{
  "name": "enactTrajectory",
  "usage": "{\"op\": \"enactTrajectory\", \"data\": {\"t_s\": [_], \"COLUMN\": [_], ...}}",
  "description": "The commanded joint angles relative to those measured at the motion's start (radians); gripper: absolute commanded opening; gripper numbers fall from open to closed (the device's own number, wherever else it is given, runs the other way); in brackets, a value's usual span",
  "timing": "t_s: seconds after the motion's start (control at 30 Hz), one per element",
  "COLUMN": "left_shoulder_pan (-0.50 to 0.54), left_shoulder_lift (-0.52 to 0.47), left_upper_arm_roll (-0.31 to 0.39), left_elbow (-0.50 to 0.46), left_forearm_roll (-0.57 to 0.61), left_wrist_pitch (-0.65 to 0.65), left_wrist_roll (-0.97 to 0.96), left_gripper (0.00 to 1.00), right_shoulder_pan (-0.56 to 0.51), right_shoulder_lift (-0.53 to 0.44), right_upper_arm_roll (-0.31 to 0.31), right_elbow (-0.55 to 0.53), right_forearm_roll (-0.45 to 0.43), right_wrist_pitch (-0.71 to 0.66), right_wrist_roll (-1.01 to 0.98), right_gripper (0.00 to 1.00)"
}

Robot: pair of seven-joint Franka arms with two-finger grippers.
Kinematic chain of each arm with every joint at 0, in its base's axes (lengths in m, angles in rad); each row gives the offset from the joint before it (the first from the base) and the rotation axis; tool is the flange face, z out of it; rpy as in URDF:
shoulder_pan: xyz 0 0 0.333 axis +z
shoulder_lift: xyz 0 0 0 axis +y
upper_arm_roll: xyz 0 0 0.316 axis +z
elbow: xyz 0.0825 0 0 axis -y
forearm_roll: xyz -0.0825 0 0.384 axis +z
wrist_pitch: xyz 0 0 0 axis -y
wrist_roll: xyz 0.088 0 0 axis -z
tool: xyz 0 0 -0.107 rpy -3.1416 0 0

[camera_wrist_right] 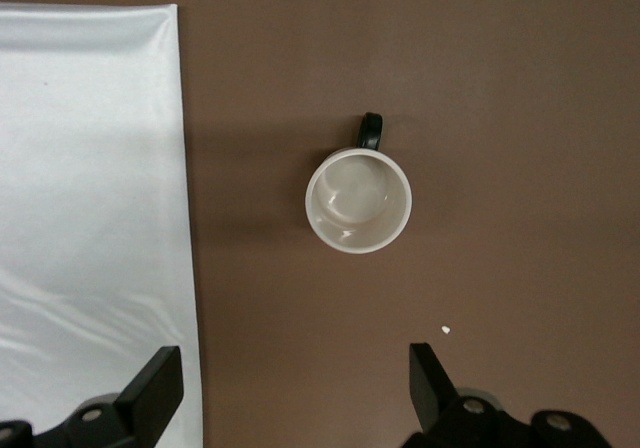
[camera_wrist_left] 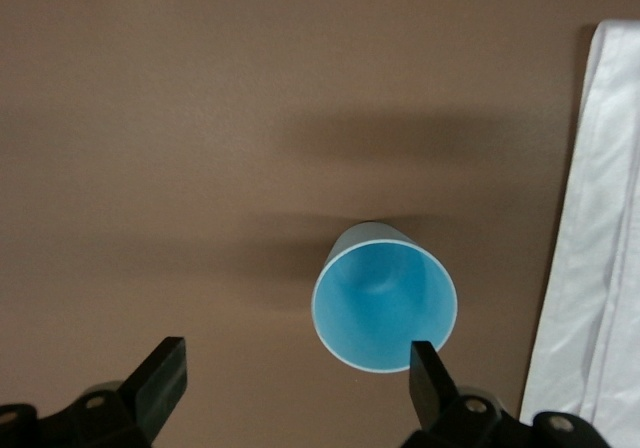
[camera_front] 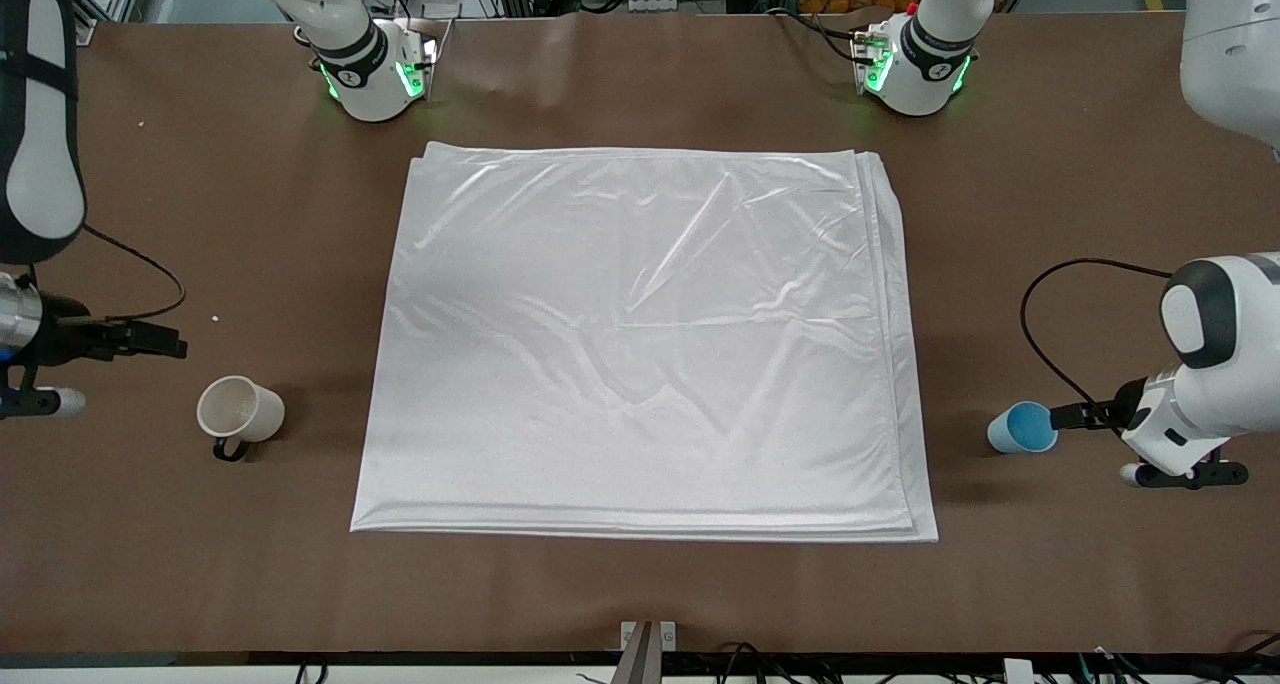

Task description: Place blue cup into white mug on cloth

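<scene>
My right gripper grabs the mug's black handle point(camera_front: 228, 450) next, to bring the white mug onto the cloth point(camera_front: 640, 344) for the blue cup.
The blue cup point(camera_front: 1022, 427) stands upright on the bare table beside the cloth point(camera_front: 640, 344), at the left arm's end. My left gripper point(camera_front: 1066, 416) is open and low over the table right next to it. In the left wrist view the blue cup point(camera_wrist_left: 385, 296) sits just ahead of one fingertip point(camera_wrist_left: 428, 368), outside the left gripper point(camera_wrist_left: 295, 378). The white mug point(camera_front: 240, 409) stands upright on the table at the right arm's end, its black handle toward the front camera. My right gripper point(camera_front: 168, 344) is open over bare table near it; the white mug point(camera_wrist_right: 358, 200) lies ahead of the right gripper point(camera_wrist_right: 292, 380).
The cloth's edge point(camera_wrist_right: 90, 218) runs along one side of the mug, and the cloth's edge point(camera_wrist_left: 600, 248) also shows close to the blue cup. A small white crumb point(camera_wrist_right: 445, 328) lies on the brown table point(camera_front: 640, 594) by the mug.
</scene>
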Motion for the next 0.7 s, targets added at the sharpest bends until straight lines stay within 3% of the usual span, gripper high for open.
{"op": "enactTrajectory", "data": {"t_s": [0.0, 0.67], "left_shoulder_pan": [0.005, 0.004], "left_shoulder_lift": [0.038, 0.136], "left_upper_arm_roll": [-0.009, -0.007], "left_elbow": [0.023, 0.023], "left_forearm_roll": [0.026, 0.037], "left_wrist_pitch": [0.008, 0.081], "left_wrist_roll": [-0.004, -0.004], "left_gripper": [0.98, 0.94], "right_shoulder_pan": [-0.022, -0.095], "right_shoulder_lift": [0.082, 0.306], "right_upper_arm_roll": [0.008, 0.008], "right_elbow": [0.035, 0.035], "right_forearm_roll": [0.015, 0.065], "right_wrist_pitch": [0.079, 0.374], "right_wrist_roll": [-0.028, -0.028], "right_gripper": [1.0, 1.0]}}
